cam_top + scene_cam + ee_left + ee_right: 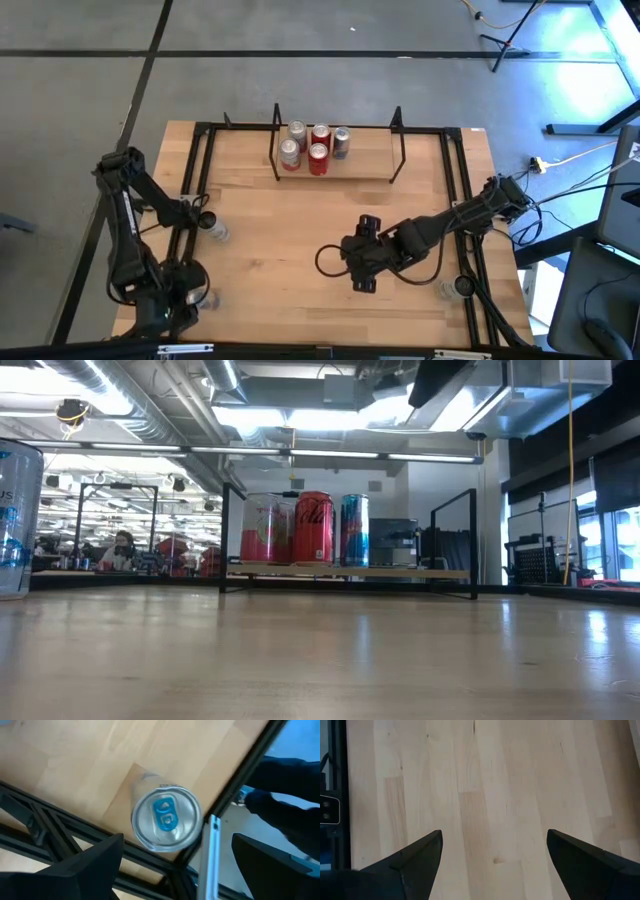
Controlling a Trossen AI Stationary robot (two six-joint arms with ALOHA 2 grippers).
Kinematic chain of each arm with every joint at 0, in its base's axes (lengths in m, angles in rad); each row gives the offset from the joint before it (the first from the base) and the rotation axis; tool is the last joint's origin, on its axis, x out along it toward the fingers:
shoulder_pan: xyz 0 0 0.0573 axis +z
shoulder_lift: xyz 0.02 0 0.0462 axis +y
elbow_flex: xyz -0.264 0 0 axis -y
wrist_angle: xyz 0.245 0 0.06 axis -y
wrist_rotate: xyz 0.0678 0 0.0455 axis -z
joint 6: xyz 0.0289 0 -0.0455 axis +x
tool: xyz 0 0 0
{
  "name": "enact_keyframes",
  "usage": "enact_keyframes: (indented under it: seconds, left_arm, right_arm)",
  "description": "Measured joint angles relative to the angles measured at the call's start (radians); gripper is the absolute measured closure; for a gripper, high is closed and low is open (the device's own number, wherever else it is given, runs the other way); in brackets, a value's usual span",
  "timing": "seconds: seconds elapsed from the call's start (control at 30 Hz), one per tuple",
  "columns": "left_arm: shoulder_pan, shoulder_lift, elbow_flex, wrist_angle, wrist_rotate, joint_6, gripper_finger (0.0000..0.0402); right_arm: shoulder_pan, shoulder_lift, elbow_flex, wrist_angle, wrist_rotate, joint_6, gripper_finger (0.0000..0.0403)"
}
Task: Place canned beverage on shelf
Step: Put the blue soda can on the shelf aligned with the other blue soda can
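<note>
I need to lower my left gripper about 4 cm before I close on the silver can. The gripper's fingers stop short of the can's top, so they would miss if I closed now.
The shelf (pixel 336 160) stands at the table's far middle, a light-wood board with black rod frames, and several cans (pixel 318 150) stand on it; the low view shows them too (pixel 312 528). A silver can with a blue tab (pixel 166 819) stands upright on the table by the left black rails (pixel 216 232). My left gripper (pixel 175 870) is open, above and just short of this can (pixel 200 215). My right gripper (pixel 492 865) is open and empty over bare wood at the table's middle (pixel 360 258).
Black rails (pixel 195 180) run along the table's left, right and far sides. Another can (pixel 205 298) stands near the front left and one (pixel 460 287) near the front right. A clear-blue can (pixel 15 520) shows at the low view's left edge.
</note>
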Motion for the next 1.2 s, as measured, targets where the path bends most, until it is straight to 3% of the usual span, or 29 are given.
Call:
enact_keyframes:
  seconds: [0.47,0.6,0.8,1.0,1.2]
  left_arm:
    - [0.002,0.141,0.000,-0.031,-0.043,0.000,0.0050]
    - [0.009,0.153,0.000,-0.013,-0.043,0.025,0.0091]
    - [0.031,0.151,0.000,0.000,-0.048,0.080,0.0197]
    - [0.134,0.147,0.072,0.027,-0.085,0.269,0.0207]
    - [0.355,0.147,0.231,0.001,-0.100,0.614,0.0207]
  right_arm:
    - [0.000,0.000,0.000,-0.002,0.000,0.000,0.0061]
    - [0.001,0.000,0.000,-0.002,-0.002,0.006,0.0061]
    - [0.013,-0.014,-0.001,-0.012,-0.023,0.019,0.0061]
    - [0.037,-0.073,-0.001,-0.080,-0.011,0.005,0.0061]
    - [0.047,-0.224,-0.111,-0.072,0.024,0.036,0.0061]
